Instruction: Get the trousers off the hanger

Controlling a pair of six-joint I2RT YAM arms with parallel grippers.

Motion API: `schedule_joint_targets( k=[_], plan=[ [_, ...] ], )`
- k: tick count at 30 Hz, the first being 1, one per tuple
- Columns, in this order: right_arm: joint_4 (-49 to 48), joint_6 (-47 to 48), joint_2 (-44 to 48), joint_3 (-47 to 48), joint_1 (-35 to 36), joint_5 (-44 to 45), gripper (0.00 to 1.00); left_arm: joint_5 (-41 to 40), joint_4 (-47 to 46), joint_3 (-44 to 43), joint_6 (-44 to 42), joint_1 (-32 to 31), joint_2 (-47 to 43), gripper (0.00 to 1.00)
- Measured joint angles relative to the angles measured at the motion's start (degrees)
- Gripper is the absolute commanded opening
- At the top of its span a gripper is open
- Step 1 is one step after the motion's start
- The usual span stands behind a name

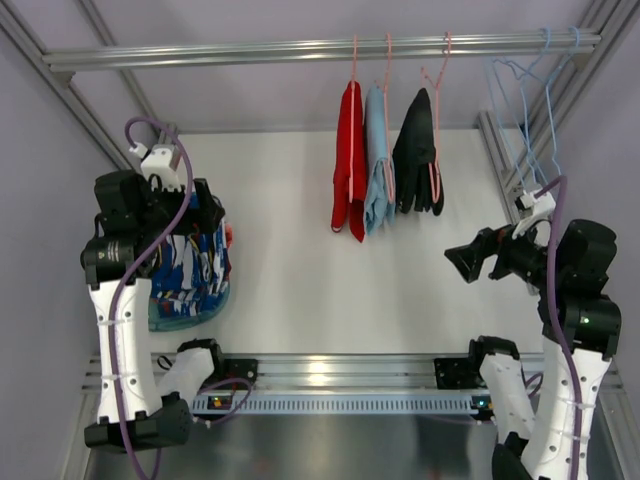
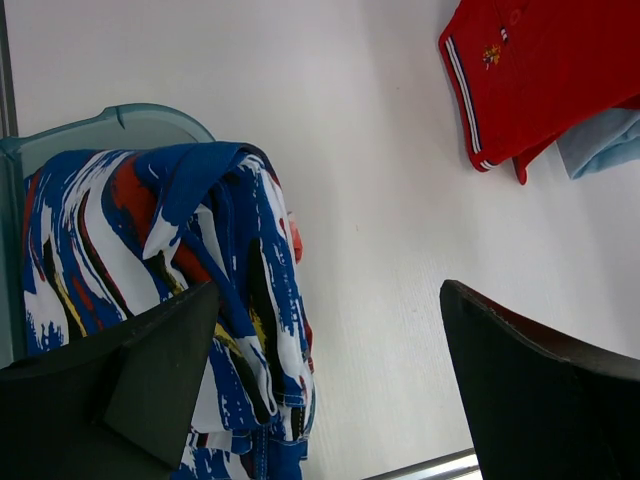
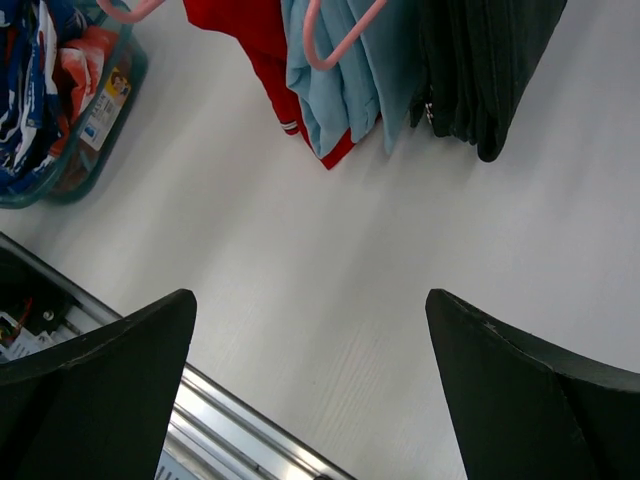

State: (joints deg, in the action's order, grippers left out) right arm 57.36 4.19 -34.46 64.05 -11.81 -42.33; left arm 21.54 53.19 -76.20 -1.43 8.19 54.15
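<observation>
I will next use my left gripper to grab the red trousers' pink hanger by its near side wire (image 1: 351, 148), so the hanger's neck stays free for handing over to my right gripper.
The red trousers (image 1: 349, 165) hang folded on a pink wire hanger (image 1: 353, 70) hooked over the top rail, leftmost of three hung garments. They also show in the left wrist view (image 2: 540, 80) and the right wrist view (image 3: 240, 25). My left gripper (image 1: 210, 215) is open and empty beside a basket at the left, far from the trousers; its jaws show wide apart in its wrist view (image 2: 330, 380). My right gripper (image 1: 465, 262) is open and empty at the right, below and right of the garments, jaws wide apart over the table (image 3: 310, 390).
A light blue garment (image 1: 377, 170) and a black garment (image 1: 418, 155) hang on pink hangers right of the trousers. Empty light blue wire hangers (image 1: 530, 110) hang at the rail's right end. A teal basket (image 2: 130, 120) holds blue, white and red patterned clothes (image 1: 190, 270).
</observation>
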Motion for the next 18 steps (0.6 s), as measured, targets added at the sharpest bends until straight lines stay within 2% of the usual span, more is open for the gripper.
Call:
schedule_joint_targets(
  k=[4,9,14,18],
  plan=[
    [-1.4,-2.2,-1.8,2.0,0.0,-0.2,0.99,1.0,-0.1,-2.5,1.3,0.0,1.3,0.98],
    [-3.6,-6.0,-4.0,4.6,0.0,-0.5,0.99,7.9,-4.8,-7.7,5.9,0.0,5.0,0.96],
    [-6.2,-9.7,-6.3,7.4,0.0,-0.7,0.99,16.8,-20.2,-6.7,18.3,-0.3,6.1,0.91],
    [-7.6,-12.1,-8.6,10.0,0.0,-0.7,0.99,18.1,-35.1,-4.9,28.7,-4.4,7.2,0.88]
  ],
)
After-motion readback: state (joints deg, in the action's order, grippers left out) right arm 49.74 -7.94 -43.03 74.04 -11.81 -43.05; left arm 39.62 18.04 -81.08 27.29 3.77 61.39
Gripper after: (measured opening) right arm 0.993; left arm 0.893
